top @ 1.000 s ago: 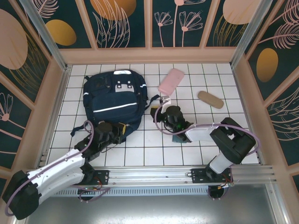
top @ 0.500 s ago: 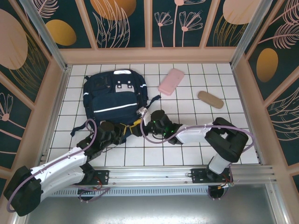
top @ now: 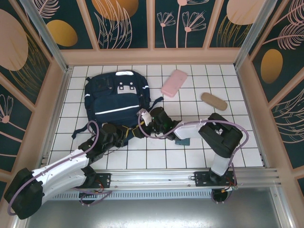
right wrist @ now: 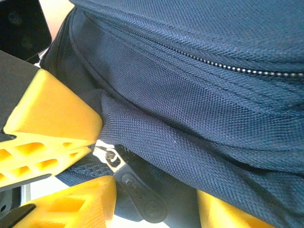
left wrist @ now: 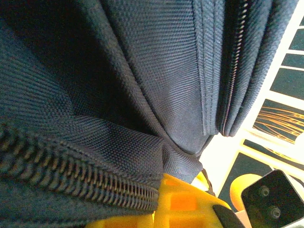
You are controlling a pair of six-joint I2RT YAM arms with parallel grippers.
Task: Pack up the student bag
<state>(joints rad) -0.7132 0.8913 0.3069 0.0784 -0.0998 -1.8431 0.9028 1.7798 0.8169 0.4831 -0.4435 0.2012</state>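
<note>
The rounded end of the black zipper pull sits between both yellow fingers, so my right gripper would hold it by closing now, and I will close.
The student bag (top: pixel 116 102), a large navy backpack with a thin white stripe, lies flat at the back left of the tiled table. My left gripper (top: pixel 122 134) is at its near edge, its yellow fingers (left wrist: pixel 190 202) shut on a fold of the bag's fabric (left wrist: pixel 142 118) just beside a zipper track (left wrist: pixel 71 166). My right gripper (top: pixel 139 128) sits at the bag's near right corner. In the right wrist view its jaws (right wrist: pixel 152 211) stand open, with a black zipper pull (right wrist: pixel 142 202) lying between the yellow fingers (right wrist: pixel 71 204). The left gripper's finger (right wrist: pixel 52 118) shows next to it.
A pink pouch (top: pixel 174 83) lies behind the right arm and a brown oval case (top: pixel 213 101) lies at the back right. A dark flat item (top: pixel 183 141) rests on the tiles under the right forearm. Low walls ring the table.
My right arm has swung left from the middle of the table to the bag's near right corner, and its jaws have opened. The left gripper has stayed on the bag's edge.
</note>
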